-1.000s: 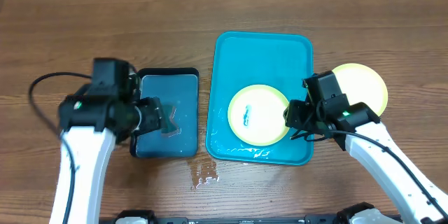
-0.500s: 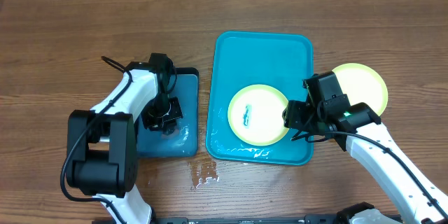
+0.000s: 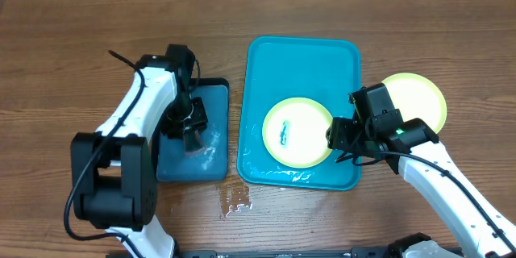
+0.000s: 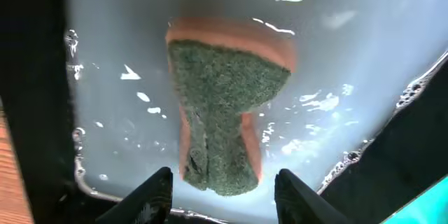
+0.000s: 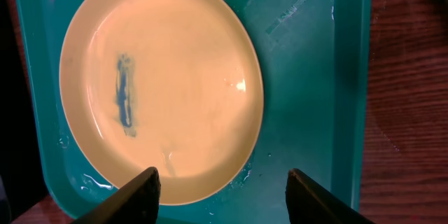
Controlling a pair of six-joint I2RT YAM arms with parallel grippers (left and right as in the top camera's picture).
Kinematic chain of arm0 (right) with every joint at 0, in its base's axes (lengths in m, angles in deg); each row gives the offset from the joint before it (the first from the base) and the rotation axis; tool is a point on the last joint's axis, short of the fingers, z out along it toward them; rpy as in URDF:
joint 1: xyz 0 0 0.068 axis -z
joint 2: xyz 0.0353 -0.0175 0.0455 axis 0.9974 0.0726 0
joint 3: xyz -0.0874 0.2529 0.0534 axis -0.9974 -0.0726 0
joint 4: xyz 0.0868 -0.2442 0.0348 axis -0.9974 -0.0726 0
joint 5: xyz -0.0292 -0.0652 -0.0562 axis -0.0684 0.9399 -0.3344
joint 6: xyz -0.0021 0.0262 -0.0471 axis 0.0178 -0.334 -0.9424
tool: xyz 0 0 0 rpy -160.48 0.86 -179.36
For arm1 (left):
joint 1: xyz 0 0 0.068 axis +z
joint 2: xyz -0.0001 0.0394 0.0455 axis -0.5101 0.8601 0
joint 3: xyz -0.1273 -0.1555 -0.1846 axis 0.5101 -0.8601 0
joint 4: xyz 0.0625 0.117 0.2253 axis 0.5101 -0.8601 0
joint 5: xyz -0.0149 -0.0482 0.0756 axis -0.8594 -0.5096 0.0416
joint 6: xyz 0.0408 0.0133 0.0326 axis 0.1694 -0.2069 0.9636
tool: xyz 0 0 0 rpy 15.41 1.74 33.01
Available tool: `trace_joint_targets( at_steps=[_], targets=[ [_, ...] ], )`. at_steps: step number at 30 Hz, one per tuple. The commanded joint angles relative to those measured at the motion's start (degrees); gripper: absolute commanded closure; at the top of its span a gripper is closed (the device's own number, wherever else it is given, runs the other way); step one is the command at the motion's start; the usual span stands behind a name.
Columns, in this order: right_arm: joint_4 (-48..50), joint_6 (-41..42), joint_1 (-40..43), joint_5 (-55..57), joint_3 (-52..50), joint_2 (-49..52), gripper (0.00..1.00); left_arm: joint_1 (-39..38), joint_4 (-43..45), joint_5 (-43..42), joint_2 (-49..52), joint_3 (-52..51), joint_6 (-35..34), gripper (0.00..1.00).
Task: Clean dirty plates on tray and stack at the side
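Note:
The right gripper grips the plate's pale yellow rim (image 3: 330,136) (image 5: 253,137) opposite the sponge side next, leaving the plate's smeared side open to clean before stacking.
One plate (image 3: 297,132) with a pale yellow rim and a dark teal smear (image 5: 124,101) lies on the turquoise tray (image 3: 302,60), near its front. It takes up the left part of the right wrist view (image 5: 161,84). My right gripper (image 3: 339,135) is open at the plate's right edge (image 5: 227,196), one finger over the rim and one over the tray. A second plate (image 3: 415,101) lies on the table right of the tray. My left gripper (image 3: 192,131) is open (image 4: 224,197) just above a green and orange sponge (image 4: 224,112). A third plate is not in view.
The sponge lies in shallow water in a smaller black-rimmed grey-blue tray (image 3: 173,165), left of the turquoise tray. A water puddle (image 3: 235,200) sits on the wooden table in front of the gap between the trays. Water streaks lie along the turquoise tray's front edge (image 3: 282,175).
My left arm has lowered its gripper toward the small tray; the sponge now shows below it. The right arm and the plates have not moved.

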Motion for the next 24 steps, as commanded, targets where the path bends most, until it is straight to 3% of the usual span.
trace_joint_targets(
  at_steps=[1,4,6,7,8,11,16,19,24],
  targets=[
    [0.3,-0.3,0.0,0.9,1.6,-0.4,0.41,0.3,3.2,2.5,-0.5,-1.9,1.3,0.52],
    [0.3,-0.3,0.0,0.9,1.6,-0.4,0.41,0.1,10.7,2.5,1.4,-7.5,0.9,0.75],
    [0.2,-0.2,0.0,2.1,1.6,-0.4,0.41,0.2,13.1,2.5,2.3,-9.6,0.9,0.76],
    [0.1,0.0,0.0,3.4,1.6,-0.4,0.41,0.2,13.7,2.5,2.7,-10.2,0.9,0.82],
    [-0.1,1.4,0.2,5.6,1.6,-0.4,0.4,0.2,13.7,2.5,3.1,-10.6,1.1,0.95],
    [-0.4,3.5,1.6,7.7,1.6,0.1,0.34,0.2,11.5,2.1,3.0,-9.1,3.3,0.96],
    [-0.3,3.0,4.6,6.9,1.6,2.9,0.34,0.1,2.7,2.1,0.9,0.7,4.3,0.96],
    [2.6,-5.8,4.9,-4.3,1.6,6.6,0.34,-0.5,-2.9,2.1,-1.2,9.9,5.0,0.96],
    [6.6,-7.5,4.7,-6.9,1.5,12.2,0.34,-3.7,-8.6,2.1,-1.6,18.2,6.3,0.96]
  ],
)
